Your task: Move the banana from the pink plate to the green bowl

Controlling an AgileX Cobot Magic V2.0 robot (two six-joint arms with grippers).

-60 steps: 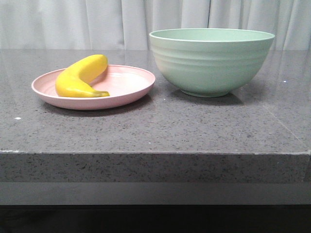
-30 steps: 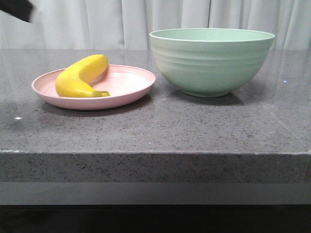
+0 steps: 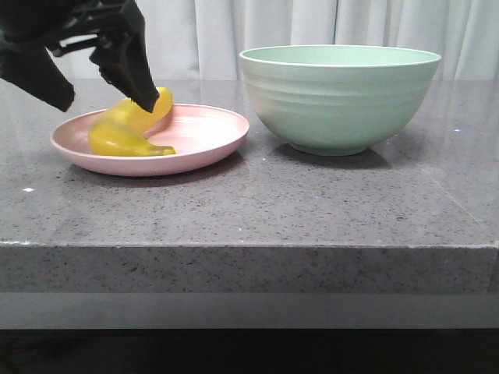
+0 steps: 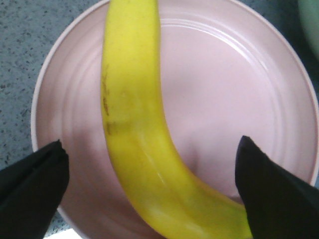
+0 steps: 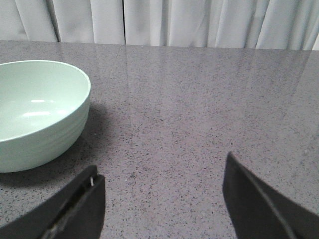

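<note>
My left gripper should lower before closing on the banana: its fingers are above the pink plate point(image 3: 204, 132), short of the yellow banana's sides.
The yellow banana point(image 3: 117, 137) lies on the left half of the pink plate point(image 3: 204, 132), at the table's left. My left gripper point(image 3: 109, 105) hangs over it, open, one black finger on each side of the fruit. In the left wrist view the banana point(image 4: 134, 124) runs between the two fingertips point(image 4: 50, 164) over the plate point(image 4: 224, 99), and neither fingertip touches it. The green bowl point(image 3: 339, 101) stands to the right of the plate. My right gripper point(image 5: 162, 164) is open above bare table, with the bowl point(image 5: 35, 114) beside it; the front view does not show this gripper.
The table is a grey speckled stone slab point(image 3: 257, 202) with its front edge point(image 3: 249, 245) toward the camera. White curtains point(image 3: 312, 23) hang behind it. A sliver of the bowl point(image 4: 311, 20) shows past the plate's rim in the left wrist view.
My left gripper has come down from the upper left corner of the front view to straddle the banana. Banana, plate and bowl stay where they were.
</note>
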